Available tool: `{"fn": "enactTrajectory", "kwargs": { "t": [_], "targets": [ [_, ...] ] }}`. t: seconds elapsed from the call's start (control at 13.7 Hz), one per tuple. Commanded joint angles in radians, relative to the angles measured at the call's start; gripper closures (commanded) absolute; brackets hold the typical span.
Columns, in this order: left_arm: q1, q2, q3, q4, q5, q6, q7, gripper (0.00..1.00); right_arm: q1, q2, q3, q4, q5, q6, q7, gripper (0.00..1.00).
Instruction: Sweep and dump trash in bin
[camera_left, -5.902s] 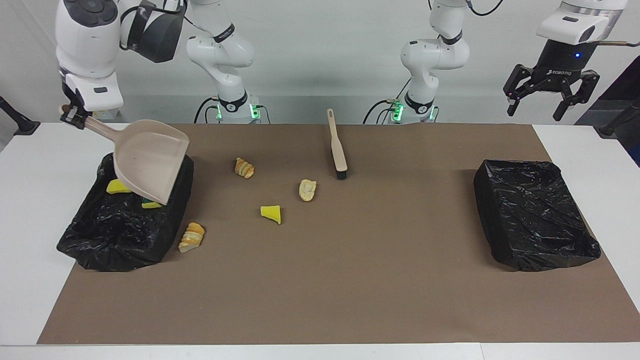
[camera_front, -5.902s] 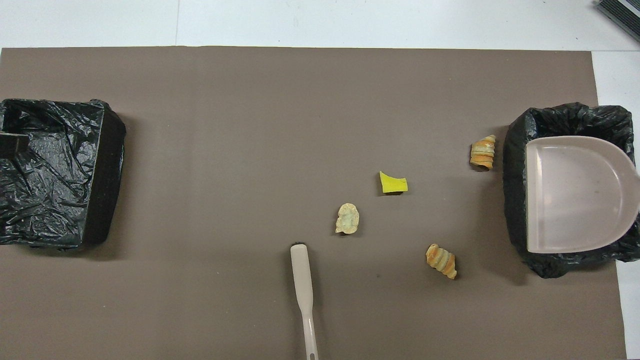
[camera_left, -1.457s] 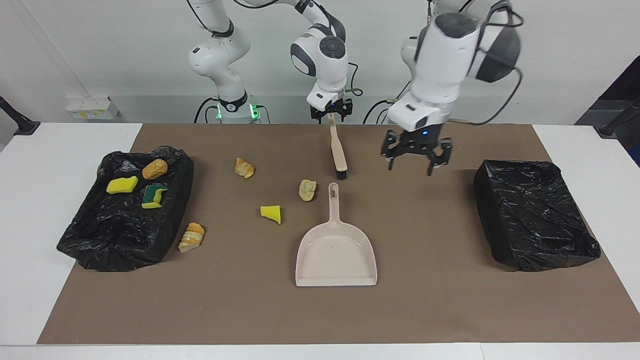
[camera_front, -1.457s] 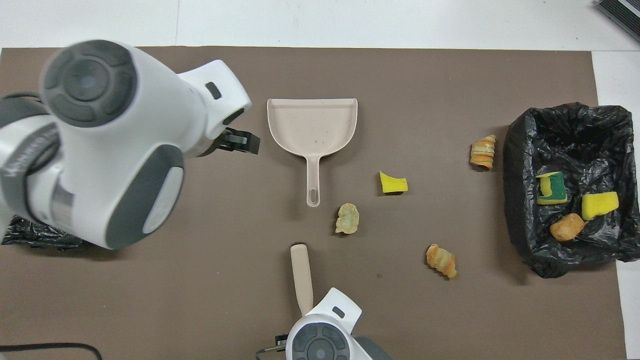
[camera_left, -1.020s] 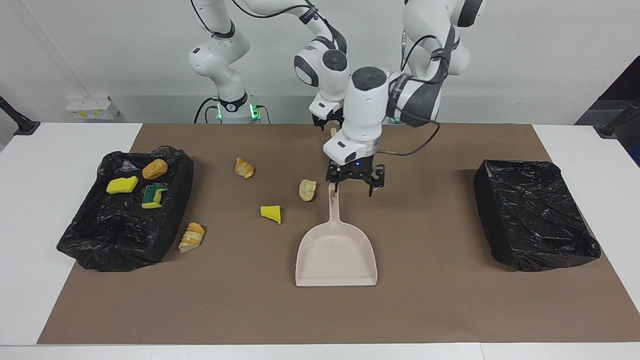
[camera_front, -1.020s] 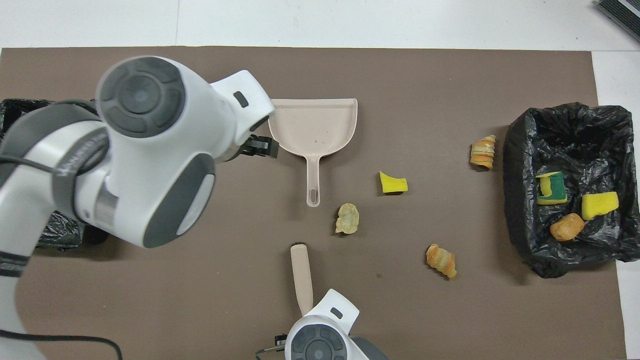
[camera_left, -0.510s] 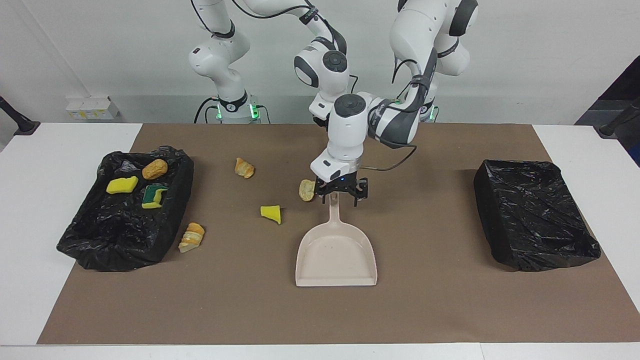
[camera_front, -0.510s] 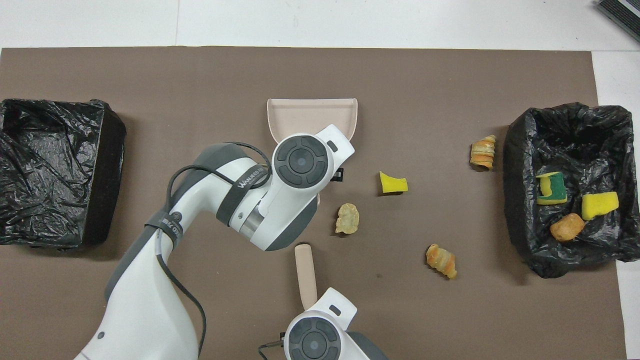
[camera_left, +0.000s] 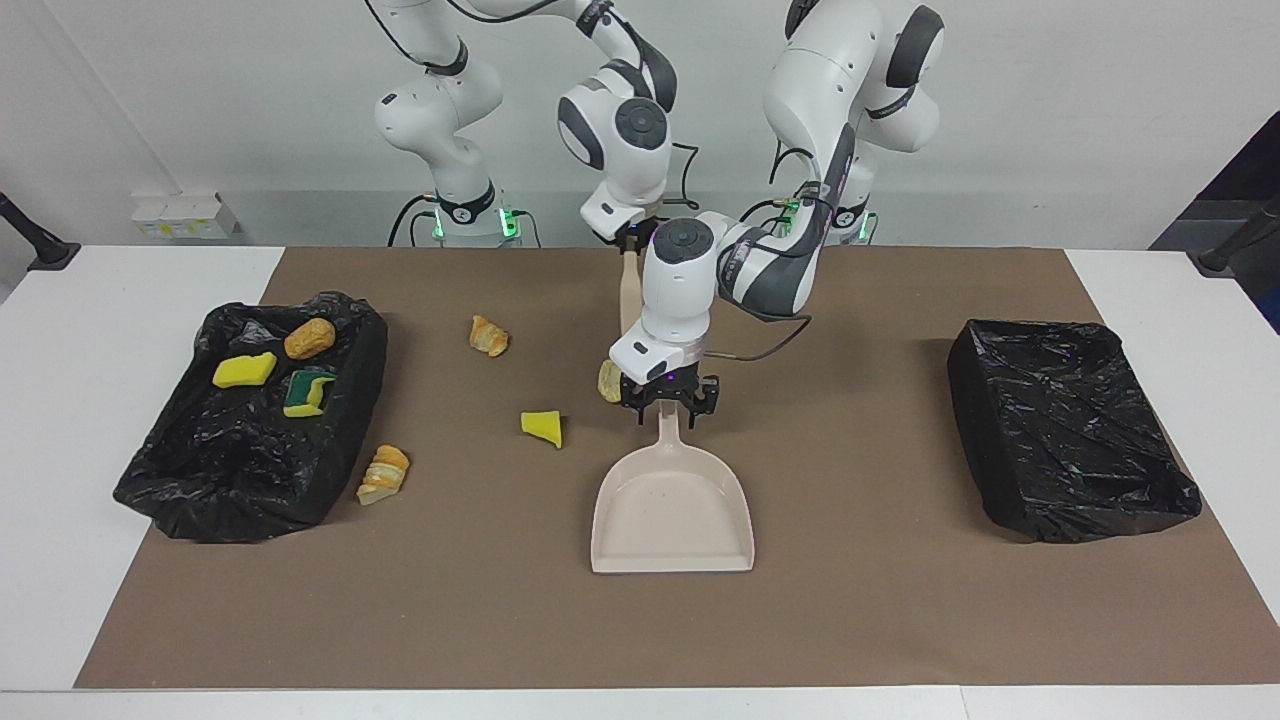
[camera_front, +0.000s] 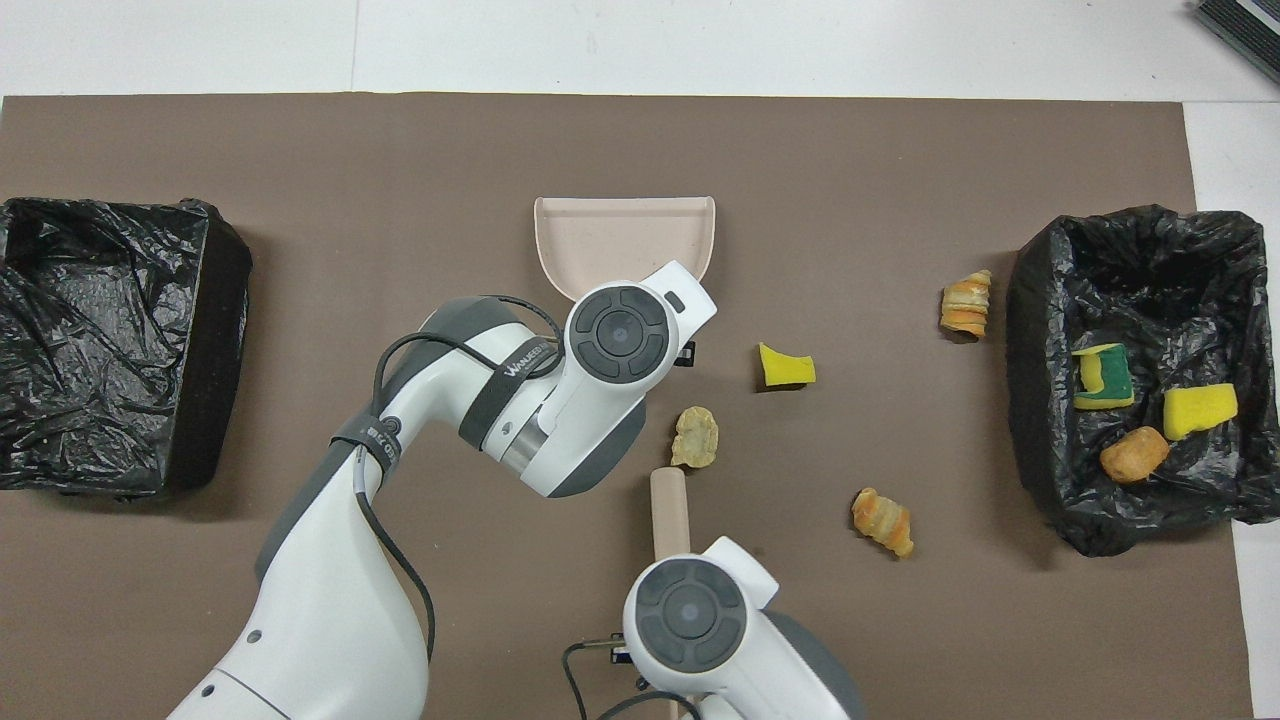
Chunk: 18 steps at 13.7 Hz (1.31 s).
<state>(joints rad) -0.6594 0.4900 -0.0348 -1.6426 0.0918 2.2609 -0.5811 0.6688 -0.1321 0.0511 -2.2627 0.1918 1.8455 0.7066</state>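
The dustpan's flat scoop is far wider than the open fingers, so my left gripper will grab the dustpan by its slim handle next.
The beige dustpan (camera_left: 672, 505) lies flat mid-mat; it also shows in the overhead view (camera_front: 625, 235). My left gripper (camera_left: 668, 410) is low over its handle, open, with a finger on either side. My right gripper (camera_left: 630, 238) is shut on the beige brush (camera_left: 628, 290), held above the mat (camera_front: 668, 510). On the mat lie a pale bread piece (camera_left: 608, 381), a yellow sponge chunk (camera_left: 543, 425) and two croissant pieces (camera_left: 489, 336) (camera_left: 384, 473). A yellow sponge (camera_left: 244, 369), a green-backed sponge (camera_left: 306, 391) and a bread roll (camera_left: 309, 338) lie in the black-lined bin (camera_left: 200, 480).
A second black-lined bin (camera_left: 1070, 430) stands at the left arm's end of the brown mat, with nothing showing in it. The pale bread piece lies just beside the left gripper, toward the right arm's end.
My left gripper has swung in and come down around the dustpan handle. My right gripper has lifted the brush and shifted it toward the right arm's end.
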Motion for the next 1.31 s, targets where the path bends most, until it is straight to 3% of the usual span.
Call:
{"fn": "enactTrajectory", "kwargs": {
  "t": [0.0,0.22,0.36,0.73,0.8,0.87,0.95,1.17,1.24],
  "targets": [
    [-0.009,-0.004,0.010,-0.002,0.025,0.005,-0.019,0.99,-0.101,-0.084,0.004,-0.014,-0.043,-0.080,-0.033,1.00],
    [0.003,-0.013,0.012,0.003,0.074,0.009,-0.002,1.00,-0.214,-0.061,0.006,0.026,-0.090,-0.095,-0.047,1.00],
    [0.003,-0.019,0.012,0.001,0.114,0.002,0.045,1.00,-0.287,-0.028,0.013,0.064,-0.205,-0.121,-0.059,1.00],
    [0.006,-0.041,0.009,-0.043,0.095,-0.030,0.136,1.00,-0.386,-0.006,0.012,0.071,-0.366,-0.123,-0.176,1.00],
    [0.007,-0.041,0.009,-0.042,0.083,-0.026,0.136,0.75,-0.400,-0.004,0.012,0.071,-0.382,-0.118,-0.193,1.00],
    [0.007,-0.039,0.009,-0.042,0.074,-0.017,0.136,0.39,-0.409,-0.001,0.012,0.071,-0.393,-0.114,-0.208,1.00],
    [0.007,-0.038,0.009,-0.040,0.066,-0.012,0.133,0.29,-0.417,0.008,0.012,0.078,-0.402,-0.111,-0.222,1.00],
    [0.011,-0.033,0.010,-0.033,0.066,0.029,0.136,0.31,-0.431,0.034,0.012,0.118,-0.484,-0.108,-0.268,1.00],
    [0.011,-0.030,0.009,-0.031,0.068,0.049,0.138,0.54,-0.434,0.054,0.009,0.141,-0.494,-0.111,-0.280,1.00]
  ]
}}
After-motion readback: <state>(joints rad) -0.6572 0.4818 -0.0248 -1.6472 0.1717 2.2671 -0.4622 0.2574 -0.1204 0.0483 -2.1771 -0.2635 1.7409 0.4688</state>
